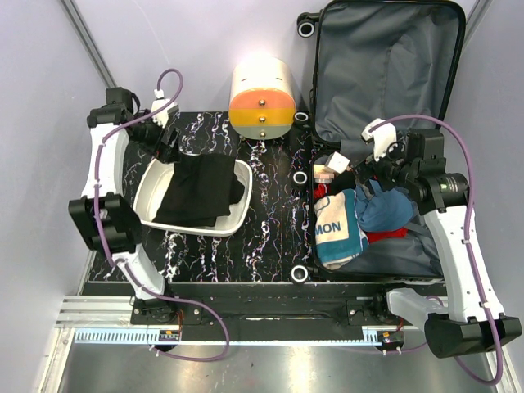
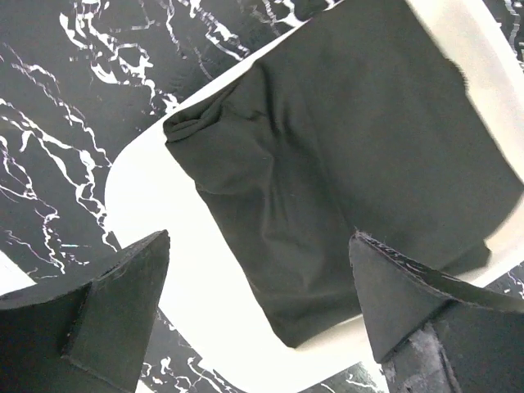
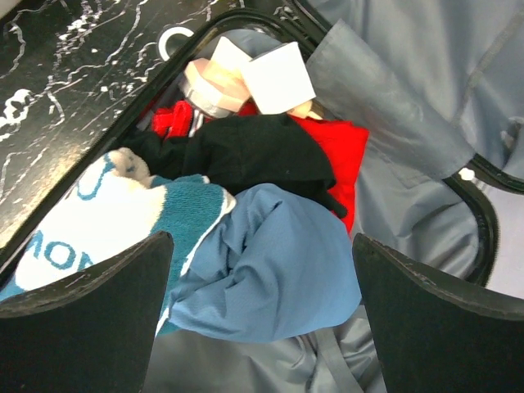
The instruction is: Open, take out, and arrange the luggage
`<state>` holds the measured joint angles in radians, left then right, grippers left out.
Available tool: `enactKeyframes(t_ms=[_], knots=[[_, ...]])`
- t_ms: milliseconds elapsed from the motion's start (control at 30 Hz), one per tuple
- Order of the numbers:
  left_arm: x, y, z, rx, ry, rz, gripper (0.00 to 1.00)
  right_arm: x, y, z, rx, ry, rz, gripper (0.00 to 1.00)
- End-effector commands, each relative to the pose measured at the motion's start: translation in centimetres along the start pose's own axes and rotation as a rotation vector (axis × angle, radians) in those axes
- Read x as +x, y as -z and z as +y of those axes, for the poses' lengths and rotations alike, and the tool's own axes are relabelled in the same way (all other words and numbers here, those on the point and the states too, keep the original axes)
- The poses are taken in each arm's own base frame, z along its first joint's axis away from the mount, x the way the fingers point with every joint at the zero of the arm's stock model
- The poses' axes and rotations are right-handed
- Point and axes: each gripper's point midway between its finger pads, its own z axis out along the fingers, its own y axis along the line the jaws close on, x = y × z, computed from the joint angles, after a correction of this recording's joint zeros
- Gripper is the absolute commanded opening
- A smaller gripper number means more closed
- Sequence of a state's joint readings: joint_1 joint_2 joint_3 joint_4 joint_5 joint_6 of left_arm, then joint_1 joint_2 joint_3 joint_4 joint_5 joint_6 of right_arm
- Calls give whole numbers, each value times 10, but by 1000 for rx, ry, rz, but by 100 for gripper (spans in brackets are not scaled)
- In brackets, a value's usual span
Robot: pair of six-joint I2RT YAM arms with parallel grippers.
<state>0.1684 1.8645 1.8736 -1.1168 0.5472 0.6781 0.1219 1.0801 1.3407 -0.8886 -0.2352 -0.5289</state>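
Note:
The blue garment (image 1: 386, 210) (image 3: 270, 270) should next be grabbed by a bunch of its exposed top with my right gripper, so its sides stay free for handover to my left gripper.
The luggage (image 1: 385, 65) lies open on the right, its grey-lined lid tilted up at the back. Its lower half holds a teal-and-white towel (image 1: 337, 231), a blue garment (image 1: 386, 210), red and black clothes, a white block and small peach-coloured items (image 3: 209, 86). My right gripper (image 1: 363, 177) hangs open just above this pile; in the right wrist view the blue garment (image 3: 270, 270) lies between and below its open jaws (image 3: 262, 282). My left gripper (image 1: 168, 150) is open and empty over the white tray's (image 1: 147, 201) far left corner. A black garment (image 2: 344, 147) lies in the tray (image 2: 164, 213) beneath it.
A cream-and-orange cylindrical box (image 1: 262, 98) lies at the back between the tray and the suitcase. The black marbled mat (image 1: 270, 221) covers the table. Suitcase wheels (image 1: 300, 178) line the shell's left edge. Part of the black garment (image 1: 201, 190) lies just inside the tray's front rim.

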Motion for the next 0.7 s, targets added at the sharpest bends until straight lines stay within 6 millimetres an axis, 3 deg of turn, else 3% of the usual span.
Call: enactKeyframes(t_ms=[0,100,133,167,200,267,333,433,500,567,667], knots=[[-6,6,-41,83,-112,-27,93,-4,8,16,-88,-34,12,100],[-1,-23,-64,141,-91,-19,94,3,9,32,-169,-64,39,100],[14,-37,-72,158,-64,8,95,6,12,36,-187,-77,58,100],[17,-48,-79,161,-66,18,95,8,13,39,-196,-89,71,100],[18,-57,-72,121,-50,16,96,11,12,41,-209,-98,87,100],[41,-82,-82,129,-34,77,95,17,16,47,-233,-113,121,100],[61,-98,-75,85,-2,115,95,23,22,55,-268,-127,148,100],[88,-111,-67,50,22,195,94,33,33,72,-340,-146,181,99],[83,-106,-71,67,24,175,96,38,38,81,-373,-153,190,98],[62,-93,-75,73,8,111,99,46,41,88,-403,-151,205,96],[11,-59,-87,81,-2,-43,99,43,40,93,-426,-176,190,91]])
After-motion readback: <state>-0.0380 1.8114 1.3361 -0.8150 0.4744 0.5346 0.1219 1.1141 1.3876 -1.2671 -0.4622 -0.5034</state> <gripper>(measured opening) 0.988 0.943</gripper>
